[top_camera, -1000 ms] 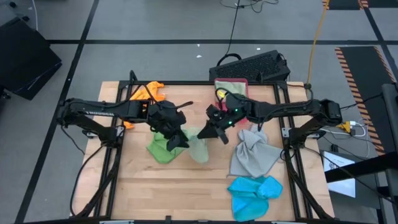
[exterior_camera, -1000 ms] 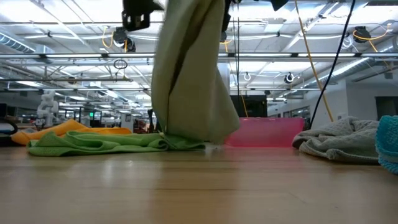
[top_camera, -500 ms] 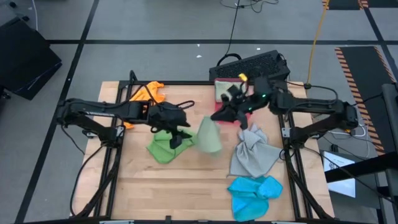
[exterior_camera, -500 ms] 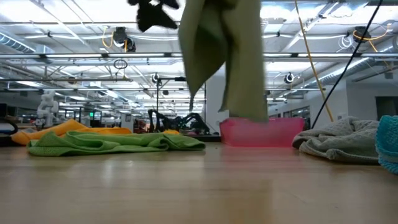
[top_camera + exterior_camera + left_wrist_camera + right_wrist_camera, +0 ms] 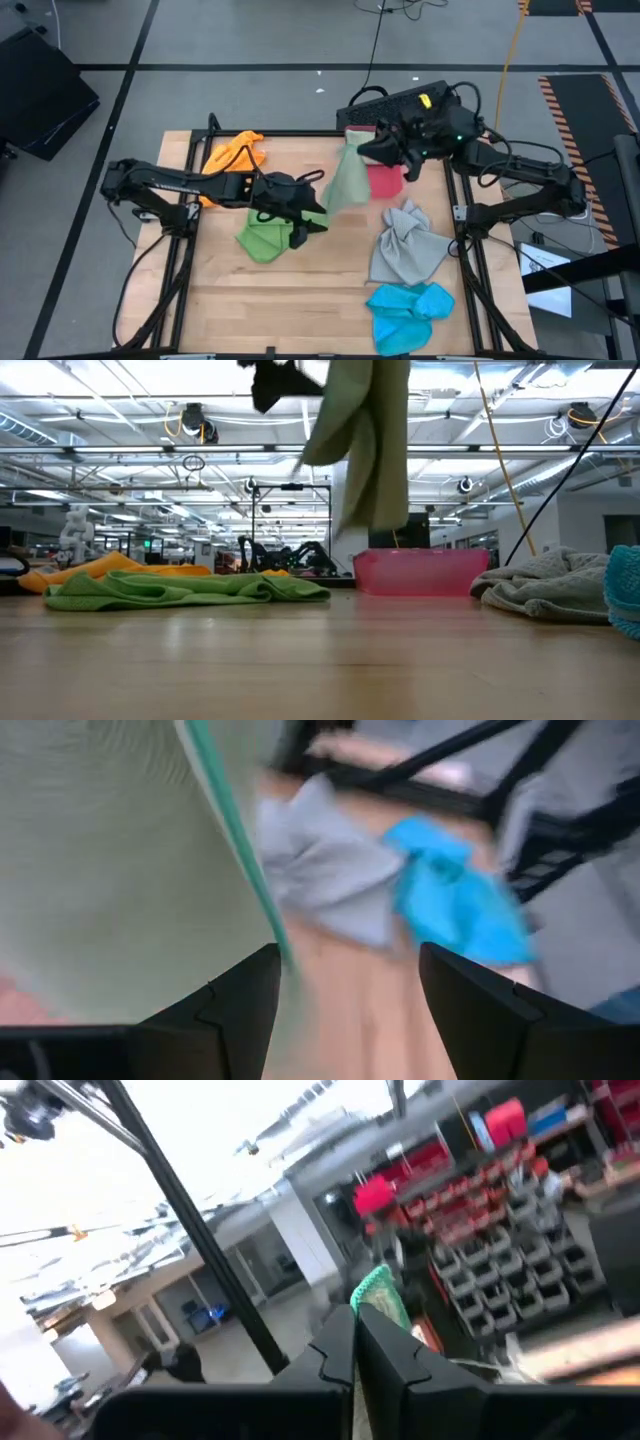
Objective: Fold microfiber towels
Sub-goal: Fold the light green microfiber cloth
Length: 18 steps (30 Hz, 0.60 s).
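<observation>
My left gripper grabs the sage towel [image 5: 348, 182] by its free green-hemmed corner [image 5: 331, 207] next, to spread it between both grippers for folding.
A pale sage green towel [image 5: 348, 182] hangs in the air over the table's middle, with my right gripper [image 5: 368, 152] shut on its top near the far edge. In the low view the sage towel [image 5: 365, 450] is clear of the tabletop. My left gripper [image 5: 302, 222] stands open above the bright green towel [image 5: 262, 240], which lies crumpled on the table. In the left wrist view the sage towel [image 5: 120, 870] hangs close beside that gripper [image 5: 350, 1010]. Orange [image 5: 235, 155], grey [image 5: 408, 245] and blue [image 5: 410, 310] towels lie bunched on the table. My right gripper pinches the sage towel's top between its two shut fingers; a small tuft of cloth [image 5: 378, 1295] sticks out past the fingertips. The fingers come from the table's right, about level. The towel hangs slack below, lifted clear. My left gripper: I cannot tell whether its finger touches the towel's edge [image 5: 240, 860].
A pink-red tray [image 5: 385, 178] sits at the far edge just behind the hanging towel. A black case [image 5: 405, 103] lies beyond the table. Bare wood shows along the near edge at the left and middle.
My right gripper has risen and gone toward the table's far right with the sage towel. The towel's lower end, which hung just above the table beside the bright green towel, is now lifted higher and swings. My left gripper has moved a little toward the right.
</observation>
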Available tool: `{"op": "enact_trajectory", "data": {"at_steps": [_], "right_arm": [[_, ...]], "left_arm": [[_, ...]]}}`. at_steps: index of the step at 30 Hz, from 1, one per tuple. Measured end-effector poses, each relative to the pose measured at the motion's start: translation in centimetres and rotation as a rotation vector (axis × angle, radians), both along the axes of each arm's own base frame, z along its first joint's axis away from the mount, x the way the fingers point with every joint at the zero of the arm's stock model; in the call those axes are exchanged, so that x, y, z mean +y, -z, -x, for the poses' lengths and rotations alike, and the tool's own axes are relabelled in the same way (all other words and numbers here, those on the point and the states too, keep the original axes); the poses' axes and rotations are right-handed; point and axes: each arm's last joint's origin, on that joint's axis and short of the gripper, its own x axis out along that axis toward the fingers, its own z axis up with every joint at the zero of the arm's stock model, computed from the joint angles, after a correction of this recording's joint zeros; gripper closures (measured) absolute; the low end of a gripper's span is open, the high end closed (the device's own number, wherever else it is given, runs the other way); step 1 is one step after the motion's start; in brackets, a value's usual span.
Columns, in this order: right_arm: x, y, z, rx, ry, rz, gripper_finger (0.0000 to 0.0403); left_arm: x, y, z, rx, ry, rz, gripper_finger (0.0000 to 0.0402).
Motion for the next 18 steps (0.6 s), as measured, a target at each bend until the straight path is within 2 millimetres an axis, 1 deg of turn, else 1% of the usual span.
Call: {"op": "enact_trajectory", "data": {"at_steps": [1,3,5,9,15,18], "right_arm": [[-0.1,-0.2,0.1,-0.018,0.003,0.001,0.0403],[-0.3,-0.5,0.3,-0.044,0.010,-0.010,0.0403],[-0.5,-0.8,0.5,-0.073,0.016,-0.022,0.0403],[-0.8,-1.2,1.0,-0.100,0.023,-0.041,0.0403],[-0.8,-1.4,1.3,-0.109,0.026,-0.037,0.0403],[-0.7,-1.5,1.4,-0.114,0.023,-0.034,0.0403]], "left_arm": [[0.0,0.4,0.0,0.024,-0.026,-0.020,0.0160],[0.2,0.7,-0.6,0.011,-0.098,-0.060,0.0160],[0.4,1.0,-0.5,0.035,-0.159,-0.098,0.0160],[0.8,0.8,-0.5,0.018,-0.250,-0.122,0.0160],[0.9,0.8,-0.4,0.027,-0.262,-0.122,0.0160],[0.8,1.2,-0.1,0.070,-0.263,-0.120,0.0161]]}}
